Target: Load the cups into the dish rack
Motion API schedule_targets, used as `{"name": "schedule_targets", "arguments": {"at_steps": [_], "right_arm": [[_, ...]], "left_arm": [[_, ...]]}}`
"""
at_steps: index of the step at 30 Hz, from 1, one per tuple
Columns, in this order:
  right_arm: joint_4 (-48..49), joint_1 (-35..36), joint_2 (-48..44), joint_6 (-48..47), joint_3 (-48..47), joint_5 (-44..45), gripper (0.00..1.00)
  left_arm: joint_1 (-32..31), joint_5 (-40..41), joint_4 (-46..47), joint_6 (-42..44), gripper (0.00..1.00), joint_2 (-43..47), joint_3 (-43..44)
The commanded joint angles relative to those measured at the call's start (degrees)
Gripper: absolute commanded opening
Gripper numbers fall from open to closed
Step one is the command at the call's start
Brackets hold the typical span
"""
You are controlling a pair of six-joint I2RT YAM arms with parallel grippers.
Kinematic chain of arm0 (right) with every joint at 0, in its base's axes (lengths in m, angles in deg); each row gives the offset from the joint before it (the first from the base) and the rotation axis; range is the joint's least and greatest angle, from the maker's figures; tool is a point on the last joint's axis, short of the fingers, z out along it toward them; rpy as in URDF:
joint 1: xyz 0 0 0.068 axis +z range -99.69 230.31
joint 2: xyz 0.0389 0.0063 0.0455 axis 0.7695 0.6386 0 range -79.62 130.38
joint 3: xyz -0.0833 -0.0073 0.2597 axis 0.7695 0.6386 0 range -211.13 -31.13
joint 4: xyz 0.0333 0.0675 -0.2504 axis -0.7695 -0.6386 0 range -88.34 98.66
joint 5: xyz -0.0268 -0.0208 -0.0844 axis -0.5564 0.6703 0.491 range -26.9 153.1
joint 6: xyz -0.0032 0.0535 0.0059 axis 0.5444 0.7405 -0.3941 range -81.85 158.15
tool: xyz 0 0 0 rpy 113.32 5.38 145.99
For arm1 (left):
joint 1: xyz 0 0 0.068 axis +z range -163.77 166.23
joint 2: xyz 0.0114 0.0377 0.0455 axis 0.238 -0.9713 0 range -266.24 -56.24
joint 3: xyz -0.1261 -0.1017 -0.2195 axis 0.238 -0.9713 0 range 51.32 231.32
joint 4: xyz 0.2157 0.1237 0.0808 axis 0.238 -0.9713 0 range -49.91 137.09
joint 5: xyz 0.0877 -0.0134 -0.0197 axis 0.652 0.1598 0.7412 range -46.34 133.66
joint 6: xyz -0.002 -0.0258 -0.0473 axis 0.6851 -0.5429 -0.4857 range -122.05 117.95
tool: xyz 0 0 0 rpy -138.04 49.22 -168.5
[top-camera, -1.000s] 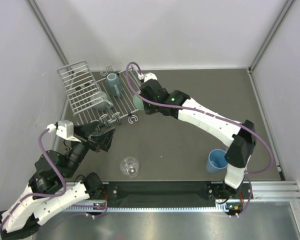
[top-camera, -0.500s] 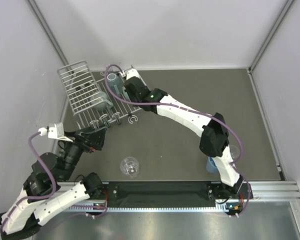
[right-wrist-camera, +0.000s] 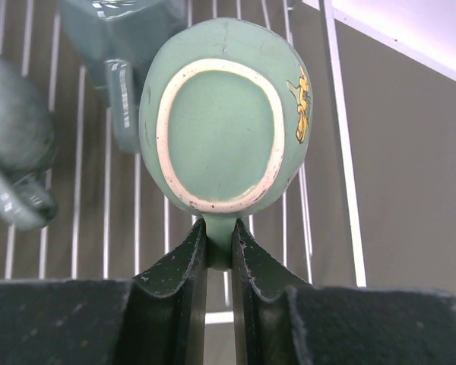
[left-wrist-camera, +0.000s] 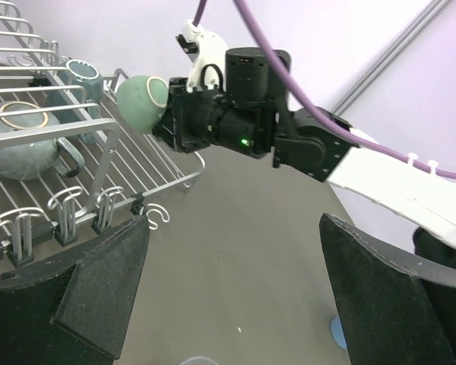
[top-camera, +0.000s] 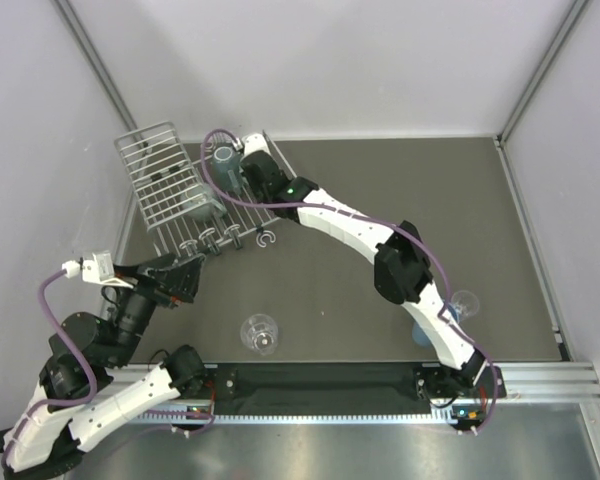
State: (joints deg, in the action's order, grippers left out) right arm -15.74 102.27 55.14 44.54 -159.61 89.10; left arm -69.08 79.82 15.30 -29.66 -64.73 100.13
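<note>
The mug hangs tilted above the grid [right-wrist-camera: 311,190], close to the darker teal cup, and opening now would drop it tipped onto the wires. My right gripper should keep holding it for now, and needs to lower it about 8 cm and move it about 8 cm outward before letting go.
My right gripper [right-wrist-camera: 220,247] is shut on the handle of the mint-green mug [right-wrist-camera: 220,125] and holds it on its side, base toward the camera, over the dish rack's flat grid [right-wrist-camera: 311,190]. The same mug [left-wrist-camera: 144,99] shows in the left wrist view. A grey-teal mug [left-wrist-camera: 19,141] and a darker teal cup [left-wrist-camera: 80,76] sit in the silver wire rack [top-camera: 165,190]. My left gripper [left-wrist-camera: 235,304] is open and empty, high over the table near the rack's hooks. A clear glass [top-camera: 260,333], a smaller clear glass [top-camera: 464,302] and the blue tumbler [top-camera: 425,330] stand on the table. No cream cup is in view.
The right arm [top-camera: 350,225] stretches diagonally across the table from the near right to the rack and partly covers the blue tumbler. White walls [top-camera: 40,150] close in the left, far and right sides. A metal rail [top-camera: 380,380] runs along the near edge.
My right arm has reached further left and back, carrying the mint-green mug over the rack grid. My left arm has pulled back toward the near left, away from the rack.
</note>
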Motion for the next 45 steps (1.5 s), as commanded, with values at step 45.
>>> {"name": "schedule_targets", "arguments": {"at_steps": [45], "right_arm": [[16.3,-5.8,16.8,-1.1,-14.0,0.7,0.05]], "left_arm": [[-0.2,-7.4,1.0,2.9,0.98,-2.9,1.5]]}}
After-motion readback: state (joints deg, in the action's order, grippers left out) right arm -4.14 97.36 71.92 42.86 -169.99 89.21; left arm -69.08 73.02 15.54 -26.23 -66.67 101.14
